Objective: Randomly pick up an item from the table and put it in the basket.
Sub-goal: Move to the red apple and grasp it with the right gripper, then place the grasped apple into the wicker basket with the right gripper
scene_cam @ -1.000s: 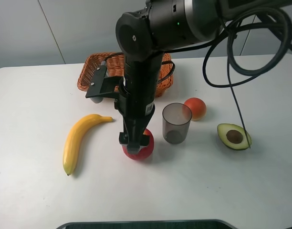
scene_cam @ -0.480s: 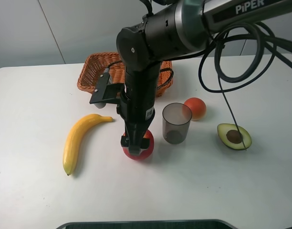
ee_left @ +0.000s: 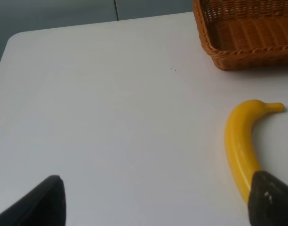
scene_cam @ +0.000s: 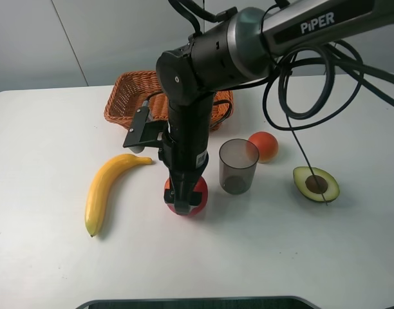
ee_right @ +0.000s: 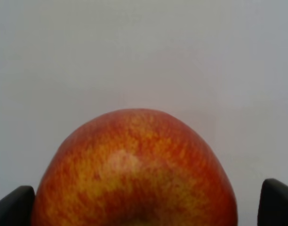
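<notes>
My fingers are around the apple and reach down beside its wide middle, one of them close to the table. My right gripper should close, and it would hold the apple.
The red apple with yellow streaks sits on the white table, in front of the wicker basket. My right gripper has reached across and points straight down over the apple. In the right wrist view the apple fills the space between the two dark fingertips. A small gap shows on one side, so the jaws stand open around it. My left gripper is open and empty above bare table, near the banana. The basket is empty.
A yellow banana lies left of the apple. A grey translucent cup stands just right of it. A smaller orange-red fruit and a halved avocado lie further right. Black cables hang over the right side.
My right gripper has sunk slightly lower around the apple and the arm has shifted a little. The apple has stayed in place.
</notes>
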Tool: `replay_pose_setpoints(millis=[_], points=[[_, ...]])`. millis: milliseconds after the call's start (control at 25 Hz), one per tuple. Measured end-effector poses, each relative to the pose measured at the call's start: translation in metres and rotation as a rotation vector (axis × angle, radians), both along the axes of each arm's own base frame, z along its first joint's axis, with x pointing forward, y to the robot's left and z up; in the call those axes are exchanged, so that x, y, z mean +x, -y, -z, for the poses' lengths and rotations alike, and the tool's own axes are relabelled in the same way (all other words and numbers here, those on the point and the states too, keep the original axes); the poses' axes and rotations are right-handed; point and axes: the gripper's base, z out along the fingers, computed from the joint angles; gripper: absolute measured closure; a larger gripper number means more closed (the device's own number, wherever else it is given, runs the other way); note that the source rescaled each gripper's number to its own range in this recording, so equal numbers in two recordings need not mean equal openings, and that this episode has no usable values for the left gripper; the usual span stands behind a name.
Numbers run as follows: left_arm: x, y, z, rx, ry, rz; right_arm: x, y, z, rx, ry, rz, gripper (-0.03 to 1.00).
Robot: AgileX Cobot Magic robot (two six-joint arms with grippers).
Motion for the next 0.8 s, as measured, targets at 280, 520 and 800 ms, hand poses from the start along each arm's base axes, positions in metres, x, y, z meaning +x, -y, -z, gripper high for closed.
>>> replay_pose_setpoints(millis=[280, 520, 800], points=[[0.0000, 0.0000, 0.0000, 0.000, 0.000, 0.000, 0.0000, 0.0000, 0.0005, -0.001, -0.001, 0.000, 0.97], [0.0000, 0.0000, 0.0000, 0.000, 0.000, 0.000, -0.0001, -0.0001, 0.0005, 0.000, -0.002, 0.001, 0.97], [0.0000, 0.0000, 0.0000, 0.000, 0.000, 0.000, 0.0001, 0.0000, 0.0005, 0.003, -0.006, 0.007, 0.97]])
